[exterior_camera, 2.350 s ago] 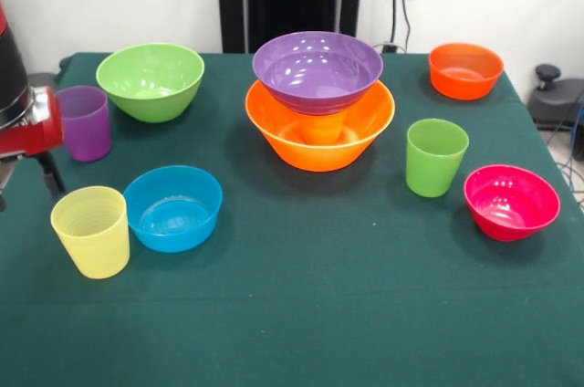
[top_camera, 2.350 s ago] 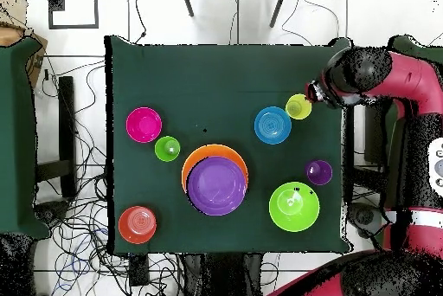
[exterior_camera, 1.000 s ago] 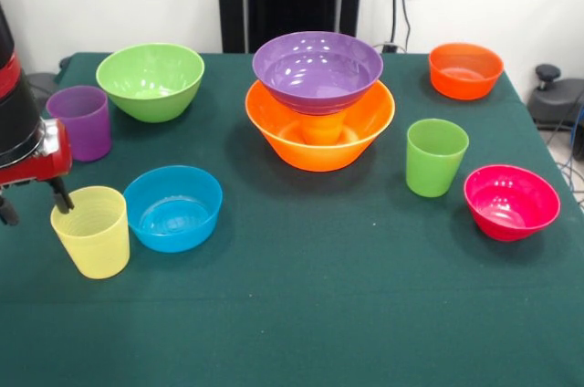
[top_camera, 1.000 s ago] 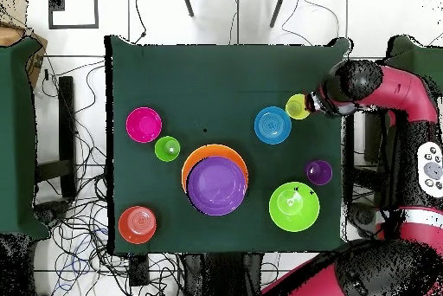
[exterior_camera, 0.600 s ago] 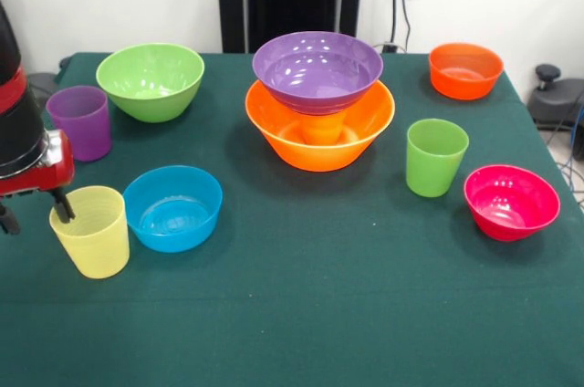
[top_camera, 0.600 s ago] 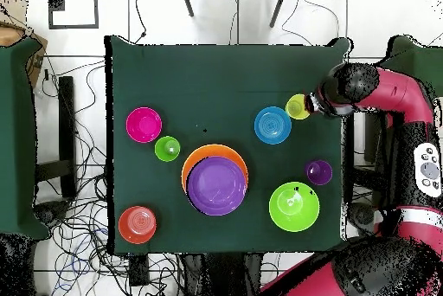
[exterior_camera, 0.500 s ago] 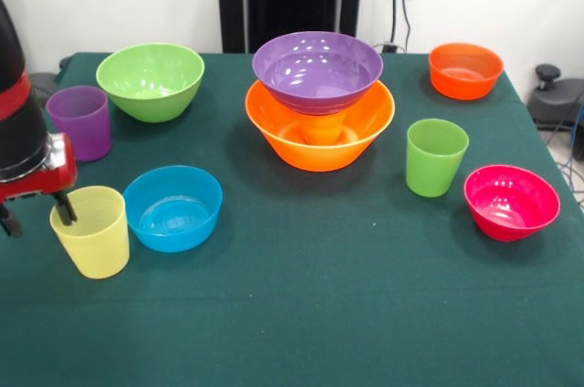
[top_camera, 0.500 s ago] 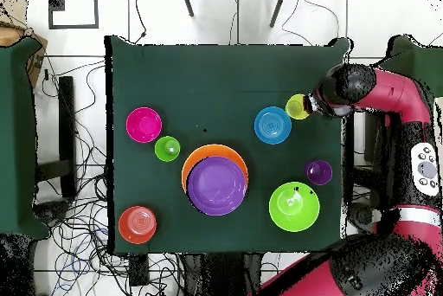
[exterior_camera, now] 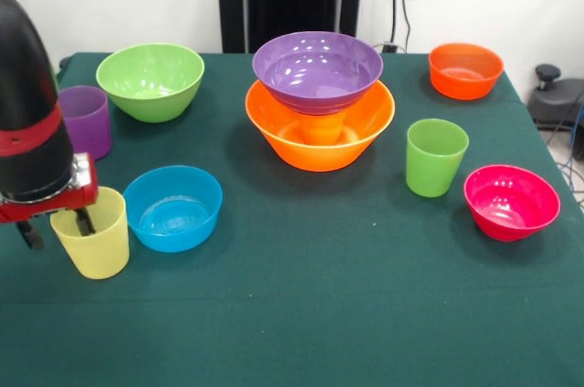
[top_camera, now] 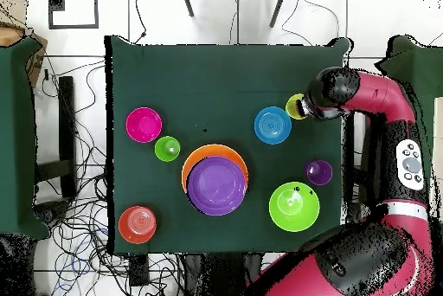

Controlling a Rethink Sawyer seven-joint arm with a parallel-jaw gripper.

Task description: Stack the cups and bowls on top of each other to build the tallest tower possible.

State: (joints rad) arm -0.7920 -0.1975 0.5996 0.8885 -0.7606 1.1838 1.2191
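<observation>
I will next grab the pale yellow cup with my gripper by the cup's rim facing away from the blue bowl. The bowl sits almost against the yellow cup's other side.
My gripper is at the pale yellow cup on the left and stands open. One finger reaches inside the cup's rim and the other hangs outside its left wall. From overhead, the gripper covers most of that cup. The tower stands mid-table: the purple bowl sits in the large orange-yellow bowl, with an orange cup showing under it. Loose around it are the blue bowl, the light green bowl, the purple cup and the green cup.
A pink-red bowl sits at the right edge and an orange-red bowl at the far right corner. The blue bowl almost touches the yellow cup. The arm's black and red wrist partly hides the purple cup. Cables lie on the floor around the table.
The gripper has come down and moved right onto the yellow cup; one finger now reaches inside its rim. Cups and bowls have not moved.
</observation>
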